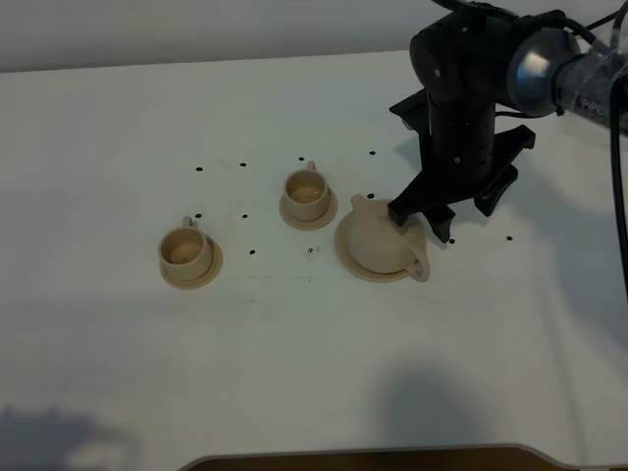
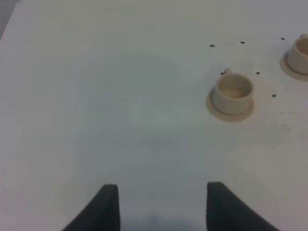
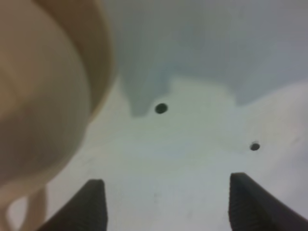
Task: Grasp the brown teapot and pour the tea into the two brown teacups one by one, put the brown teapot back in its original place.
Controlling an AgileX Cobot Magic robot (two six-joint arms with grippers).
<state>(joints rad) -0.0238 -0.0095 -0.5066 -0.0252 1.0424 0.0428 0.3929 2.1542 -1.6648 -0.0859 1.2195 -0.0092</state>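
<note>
I will pour tea into the two brown teacups next, so my right gripper will grab the brown teapot (image 3: 41, 101) by its handle (image 3: 34, 207).
The brown teapot (image 1: 381, 243) sits upright on its wide saucer, the original place (image 1: 345, 257), with its handle toward the front right. My right gripper (image 1: 424, 224) hangs open just behind and right of the pot, with nothing between the fingers (image 3: 92, 204). The right wrist view shows the teapot (image 3: 41, 101) blurred and close beside the gripper (image 3: 168, 207). Two brown teacups stand on small saucers: one (image 1: 186, 252) at the left, the other (image 1: 306, 193) nearer the pot. My left gripper (image 2: 161, 207) is open over bare table, well short of the left cup (image 2: 233, 94).
Small black dots (image 1: 253, 251) mark the white table (image 1: 118, 128) around the cups. The table's front edge (image 1: 373, 459) curves along the bottom. The right arm's dark body (image 1: 461, 108) rises behind the teapot.
</note>
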